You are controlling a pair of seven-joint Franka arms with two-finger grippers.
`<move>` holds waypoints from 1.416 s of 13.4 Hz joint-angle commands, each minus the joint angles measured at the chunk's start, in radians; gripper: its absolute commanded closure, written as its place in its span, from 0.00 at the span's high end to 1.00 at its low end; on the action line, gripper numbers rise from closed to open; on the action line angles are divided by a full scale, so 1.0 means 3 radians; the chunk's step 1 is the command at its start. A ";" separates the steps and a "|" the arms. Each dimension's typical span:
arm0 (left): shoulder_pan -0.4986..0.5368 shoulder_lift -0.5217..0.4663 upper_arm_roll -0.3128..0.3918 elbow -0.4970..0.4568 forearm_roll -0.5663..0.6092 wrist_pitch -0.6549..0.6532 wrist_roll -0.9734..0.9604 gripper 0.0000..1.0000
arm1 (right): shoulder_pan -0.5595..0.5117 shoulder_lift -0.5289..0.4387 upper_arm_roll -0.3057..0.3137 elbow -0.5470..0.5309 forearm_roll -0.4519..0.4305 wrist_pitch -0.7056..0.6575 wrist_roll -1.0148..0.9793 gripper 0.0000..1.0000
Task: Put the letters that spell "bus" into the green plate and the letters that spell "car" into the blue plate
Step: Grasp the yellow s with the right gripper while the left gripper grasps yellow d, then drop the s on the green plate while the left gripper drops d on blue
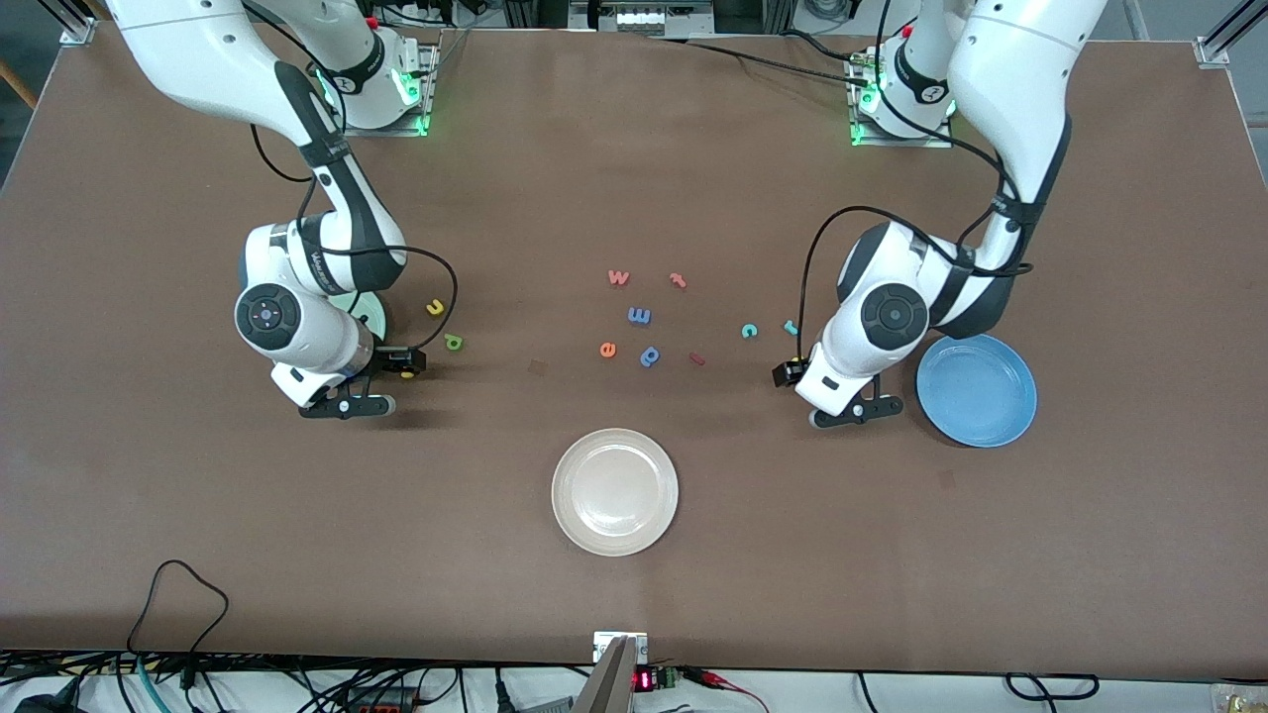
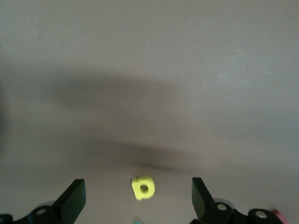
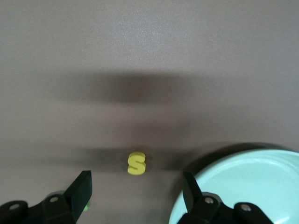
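Observation:
My left gripper goes lower next before it closes on the yellow a. In the left wrist view, my fingertips hang above the a, so closing now would miss.
My right gripper [image 1: 349, 404] [image 3: 135, 198] is open, low over the table. A yellow s [image 3: 136, 163] lies just ahead of the gap between its fingers, beside the green plate [image 3: 252, 186] [image 1: 372, 317], which the right arm mostly covers in the front view. The yellow u [image 1: 434, 308] and green b [image 1: 454, 343] lie close by. My left gripper [image 1: 858, 409] [image 2: 138, 203] is open, with the yellow a [image 2: 143, 187] on the table between its fingertips. The teal c [image 1: 750, 330] and teal r [image 1: 790, 326] lie beside that arm, and the blue plate [image 1: 976, 389] sits next to it.
A cream-white plate [image 1: 614, 490] sits mid-table, nearer the front camera. In the middle lie spare letters: red w [image 1: 618, 277], red t [image 1: 678, 280], blue m [image 1: 639, 315], orange e [image 1: 607, 349], blue p [image 1: 650, 356] and a small red piece [image 1: 696, 358].

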 commanded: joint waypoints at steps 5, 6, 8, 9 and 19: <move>-0.0028 0.0046 0.0015 -0.0343 -0.0001 0.0287 -0.0143 0.71 | 0.0088 0.0135 -0.0021 -0.0016 0.0008 0.0173 0.0065 0.60; -0.0053 0.0046 0.0015 -0.0343 -0.0001 0.0297 -0.0148 0.70 | 0.0088 0.0135 -0.0016 -0.0016 0.0008 0.0173 0.0049 0.60; -0.0069 0.0107 0.0015 -0.0338 -0.0006 0.0369 -0.0153 0.68 | 0.0083 0.0130 -0.0016 -0.0031 0.0002 0.0167 0.0024 0.61; -0.0069 0.0117 0.0015 -0.0338 -0.0001 0.0430 -0.0158 0.68 | 0.0083 0.0135 -0.0016 -0.0052 0.0002 0.0173 0.0029 0.60; -0.0125 0.0117 0.0015 -0.0338 -0.0001 0.0385 -0.0169 0.22 | 0.0088 0.0227 -0.0016 -0.0057 0.0002 0.0229 0.0034 0.41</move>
